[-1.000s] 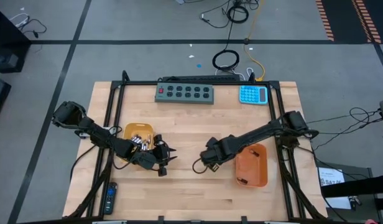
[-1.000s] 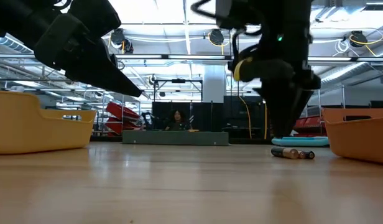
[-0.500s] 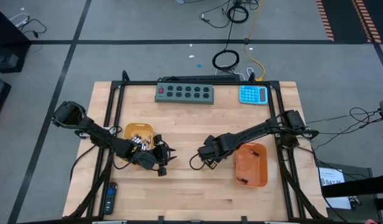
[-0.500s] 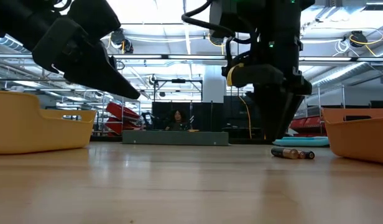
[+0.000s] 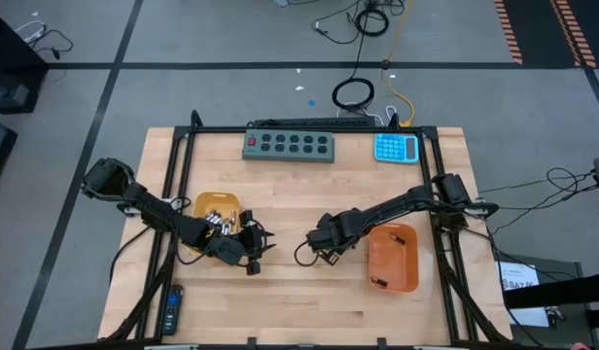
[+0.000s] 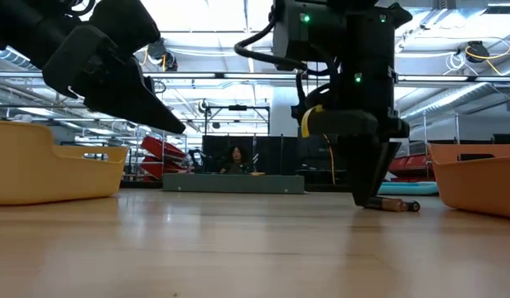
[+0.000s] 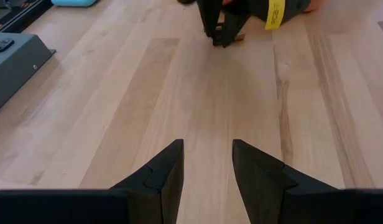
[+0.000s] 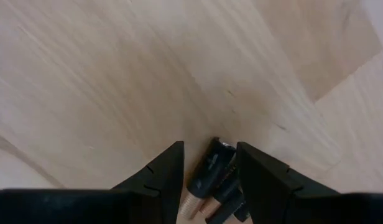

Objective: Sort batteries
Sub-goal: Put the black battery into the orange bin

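Next, my right gripper grabs the black battery by its black body (image 8: 208, 168), to sort the battery into the orange tray.
A small cluster of batteries lies on the wooden table between the trays. A black cell with a silvery end (image 8: 215, 163) and a coppery one (image 8: 190, 204) show in the right wrist view, and the cluster also shows in the low view (image 6: 397, 205). My right gripper (image 8: 210, 147) is open and points down over them, fingertips at the table, one on each side of the black cell. Several silvery-white batteries (image 5: 218, 221) lie in the yellow tray (image 5: 196, 205). My left gripper (image 7: 207, 155) is open and touches nothing. It hangs above the table just right of that tray (image 6: 48, 170). My right gripper comes from above with a finger (image 8: 257, 171) on either side of the black battery, which lies flat on the table. Whether the fingers touch it, I cannot tell.
An orange tray (image 5: 395, 262) sits to the right of my right gripper. A grey power strip (image 5: 289, 145) and a blue calculator (image 5: 396, 148) lie along the far edge, and a remote (image 5: 171, 309) lies at the near left. Bare wood lies between the two grippers.
My right gripper has moved slightly toward the table's left and down onto the loose batteries, until its fingertips reach the table around them. My left gripper has kept still.
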Robot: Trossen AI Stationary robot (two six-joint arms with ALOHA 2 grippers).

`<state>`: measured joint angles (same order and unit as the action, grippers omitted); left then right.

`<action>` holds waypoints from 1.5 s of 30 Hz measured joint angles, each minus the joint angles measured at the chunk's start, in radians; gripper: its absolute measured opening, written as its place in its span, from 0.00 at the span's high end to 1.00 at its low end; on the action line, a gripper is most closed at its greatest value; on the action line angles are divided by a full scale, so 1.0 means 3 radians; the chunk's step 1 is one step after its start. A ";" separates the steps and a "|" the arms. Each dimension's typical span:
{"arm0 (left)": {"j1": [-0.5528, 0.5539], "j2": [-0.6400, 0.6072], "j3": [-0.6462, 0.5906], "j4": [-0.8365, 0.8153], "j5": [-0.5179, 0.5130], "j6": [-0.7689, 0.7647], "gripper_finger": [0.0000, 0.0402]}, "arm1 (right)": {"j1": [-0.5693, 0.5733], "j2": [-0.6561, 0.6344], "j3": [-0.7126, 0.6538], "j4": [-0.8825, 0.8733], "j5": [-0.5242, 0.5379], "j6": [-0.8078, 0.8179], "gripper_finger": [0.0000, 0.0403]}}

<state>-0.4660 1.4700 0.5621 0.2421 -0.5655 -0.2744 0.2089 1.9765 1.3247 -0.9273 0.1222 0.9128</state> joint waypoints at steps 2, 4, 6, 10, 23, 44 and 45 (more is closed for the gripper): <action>0.0000 0.0000 0.0000 -0.0002 0.0000 0.0001 0.64 | 0.0000 0.0022 -0.0002 0.0054 -0.0039 -0.0043 0.65; 0.0000 0.0000 0.0000 0.0000 0.0000 0.0001 0.64 | 0.0001 0.0027 -0.0003 0.0129 -0.0070 -0.0065 0.66; 0.0000 0.0000 0.0000 0.0000 0.0000 0.0001 0.64 | 0.0001 0.0027 -0.0002 0.0126 -0.0079 -0.0085 0.67; 0.0000 0.0000 0.0000 -0.0003 0.0000 0.0000 0.64 | 0.0006 0.0027 -0.0001 0.0113 -0.0080 -0.0129 0.71; 0.0000 0.0000 0.0000 -0.0014 0.0000 -0.0007 0.64 | 0.0017 0.0022 0.0001 0.0225 -0.0132 -0.0307 0.97; -0.0004 0.0000 0.0000 -0.0004 0.0001 -0.0028 0.64 | 0.0284 -0.0115 0.0217 0.0056 -0.0065 -0.0230 1.00; -0.0005 0.0000 0.0000 -0.0013 0.0001 -0.0031 0.64 | 0.0381 -0.0139 0.0275 0.0081 -0.0064 -0.0222 0.99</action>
<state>-0.4675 1.4700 0.5621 0.2383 -0.5652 -0.2837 0.3233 1.9348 1.4073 -0.9028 0.1030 0.8462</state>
